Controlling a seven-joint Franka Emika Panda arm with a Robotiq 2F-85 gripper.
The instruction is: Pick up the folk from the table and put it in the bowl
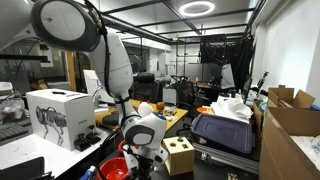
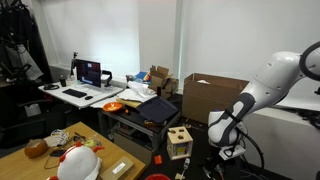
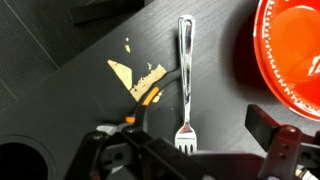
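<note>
The gripper's fingers are above the fork [image 3: 184, 75], with the fork's teeth between them, so the gripper isn't ready to close yet and should move lower first, then close on the fork.
A silver fork [image 3: 184, 75] lies on the black surface in the wrist view, handle pointing away and tines toward the camera. The red bowl [image 3: 292, 50] sits just right of it, cut off by the frame edge. My gripper [image 3: 188, 137] is open and empty, low over the fork, with the tines lying between its two fingers. In an exterior view the gripper [image 1: 141, 156] hangs low beside the red bowl [image 1: 115, 170]. The fork can be made out in the second exterior view.
A torn patch with yellow scraps [image 3: 135, 78] and a hand tool with black and orange handles lie left of the fork. A wooden shape-sorter box [image 1: 179, 156] stands beside the arm. A black case [image 1: 222, 132] and cardboard boxes [image 1: 290, 125] are further off.
</note>
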